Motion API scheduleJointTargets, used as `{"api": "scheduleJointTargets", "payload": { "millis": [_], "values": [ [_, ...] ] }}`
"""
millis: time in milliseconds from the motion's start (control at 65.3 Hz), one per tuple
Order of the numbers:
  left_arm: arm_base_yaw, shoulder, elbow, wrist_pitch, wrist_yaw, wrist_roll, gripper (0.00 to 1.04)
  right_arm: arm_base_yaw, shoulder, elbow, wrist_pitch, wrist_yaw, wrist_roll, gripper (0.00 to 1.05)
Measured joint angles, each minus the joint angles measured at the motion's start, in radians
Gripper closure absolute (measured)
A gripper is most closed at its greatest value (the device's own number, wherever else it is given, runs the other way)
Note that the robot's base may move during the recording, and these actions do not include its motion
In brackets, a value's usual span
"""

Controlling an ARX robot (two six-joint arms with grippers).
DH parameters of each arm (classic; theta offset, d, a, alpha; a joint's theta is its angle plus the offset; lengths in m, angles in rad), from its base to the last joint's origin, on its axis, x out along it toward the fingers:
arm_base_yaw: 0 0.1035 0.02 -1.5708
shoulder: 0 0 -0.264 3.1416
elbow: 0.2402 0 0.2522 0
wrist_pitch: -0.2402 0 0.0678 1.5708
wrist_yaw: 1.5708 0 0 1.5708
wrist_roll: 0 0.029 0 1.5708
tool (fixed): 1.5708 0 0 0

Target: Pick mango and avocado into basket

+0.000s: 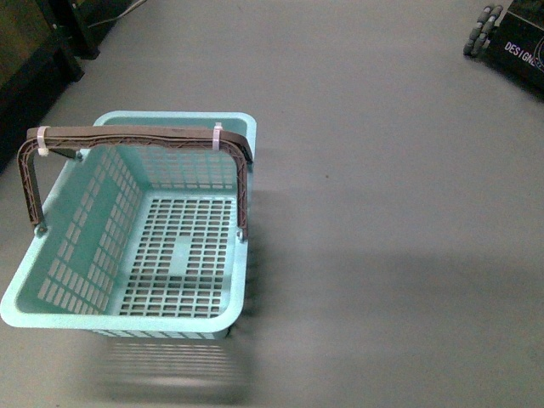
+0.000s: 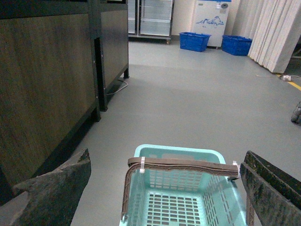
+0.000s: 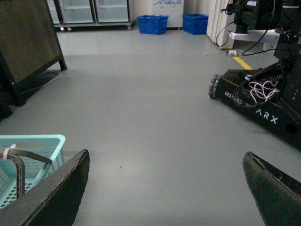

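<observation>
The teal basket spreads far wider than a finger gap, so my left gripper should grab it by the narrow brown handle [image 1: 132, 137] next.
The light teal basket [image 1: 51, 280] stands on the grey floor at the left of the front view, with nothing inside it. Its brown handle [image 1: 144, 138] is raised and carries white zip ties. No arm shows in the front view. My left gripper [image 2: 167, 186] is open, its dark fingers [image 2: 56, 188] spread wide above the basket [image 2: 178, 153], apart from it. My right gripper [image 3: 164, 188] is open over bare floor, with the basket's corner [image 3: 42, 141] off to one side. The mango and the avocado are out of view.
A dark wooden cabinet [image 2: 47, 89] stands close beside the basket. Another black ARX robot base [image 3: 263, 101] with wheels sits on the floor to the right. Blue crates [image 2: 194, 41] and glass-door fridges [image 2: 150, 19] stand far off.
</observation>
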Motion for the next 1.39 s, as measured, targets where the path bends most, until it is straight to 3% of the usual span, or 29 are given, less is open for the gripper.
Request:
{"api": "scheduleJointTargets", "payload": {
  "millis": [598, 659, 720, 843, 1103, 1226, 1394],
  "values": [
    [0.000, 0.000, 0.000, 0.000, 0.001, 0.000, 0.08, 0.000, 0.000, 0.000, 0.000, 0.000, 0.000, 0.09],
    [0.011, 0.083, 0.062, -0.161, 0.095, -0.168, 0.08, 0.000, 0.000, 0.000, 0.000, 0.000, 0.000, 0.09],
    [-0.023, 0.224, 0.117, -0.247, 0.094, -0.415, 0.08, 0.000, 0.000, 0.000, 0.000, -0.001, 0.000, 0.09],
    [-0.117, 0.465, 0.156, -0.061, 0.026, -0.817, 0.08, 0.000, 0.000, 0.000, 0.000, 0.000, 0.000, 0.09],
    [-0.147, 1.328, 0.294, 0.632, -0.093, -1.205, 0.08, 0.000, 0.000, 0.000, 0.000, 0.000, 0.000, 0.09],
    [-0.184, 1.659, 0.419, 0.736, -0.163, -1.326, 0.08, 0.000, 0.000, 0.000, 0.000, 0.000, 0.000, 0.09],
    [-0.223, 1.967, 0.633, 0.735, -0.191, -1.424, 0.08, 0.000, 0.000, 0.000, 0.000, 0.000, 0.000, 0.09]
  ]
}}
